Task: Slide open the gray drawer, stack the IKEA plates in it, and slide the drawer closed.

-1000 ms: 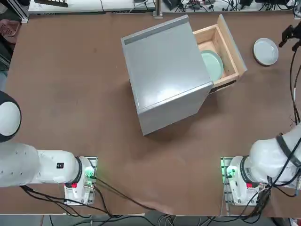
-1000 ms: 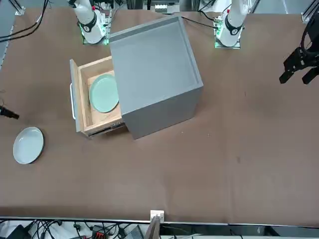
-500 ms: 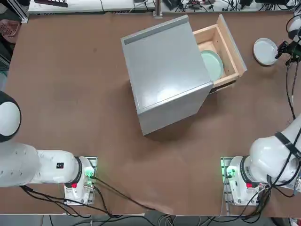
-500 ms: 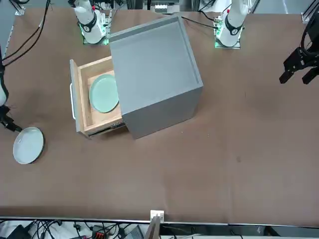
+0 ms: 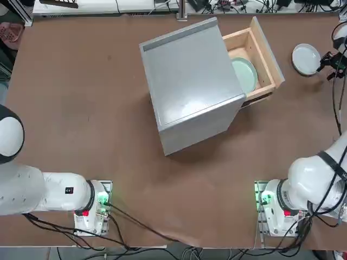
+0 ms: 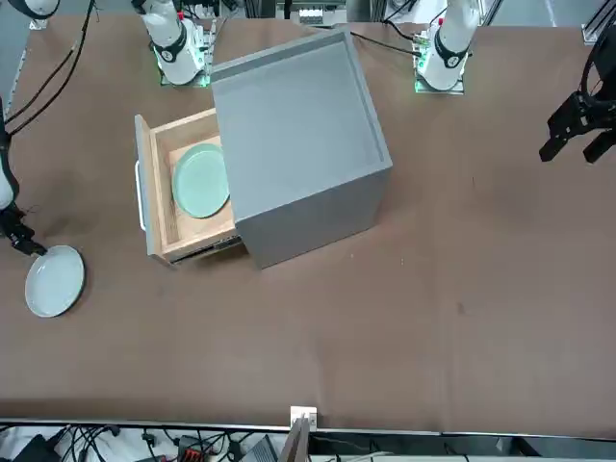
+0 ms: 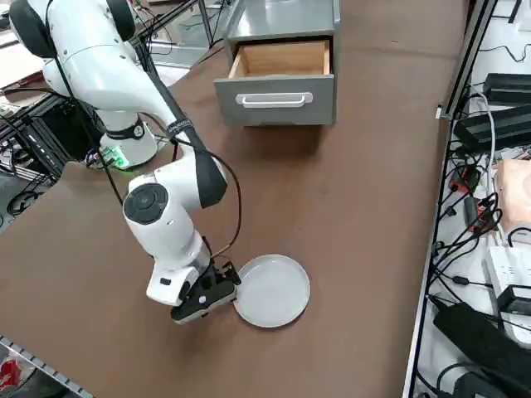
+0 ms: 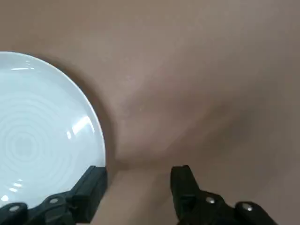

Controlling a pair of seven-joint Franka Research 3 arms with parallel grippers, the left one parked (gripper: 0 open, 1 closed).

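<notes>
The gray-white IKEA plate should be stacked in the gray drawer (image 6: 192, 188), so the robot's right gripper needs to grab the plate by its rim (image 6: 54, 248) next.
The gray drawer (image 5: 259, 53) stands pulled out of the gray cabinet (image 5: 190, 89), with the mint IKEA plate (image 5: 244, 75) lying flat inside it. The gray-white IKEA plate (image 5: 305, 58) rests on the table to the right of the drawer. My right gripper (image 8: 138, 180) is low over the table at that plate's (image 8: 37, 136) edge, on the side away from the drawer. It is open and holds nothing. One finger (image 8: 93, 183) sits at the rim, the other over bare table. From the side the gripper (image 7: 220, 290) nearly touches the plate (image 7: 270, 290).
The cabinet (image 6: 298, 144) sits mid-table, turned at an angle. The drawer (image 7: 278, 79) front carries a bar handle facing the plate. Cables and power strips (image 7: 489, 124) run along the table's edge past the plate. Brown table surface (image 6: 433, 308) lies in front of the cabinet.
My right gripper has come in from the table's right edge and dropped down to the gray-white plate's rim. Drawer, cabinet and both plates have not moved.
</notes>
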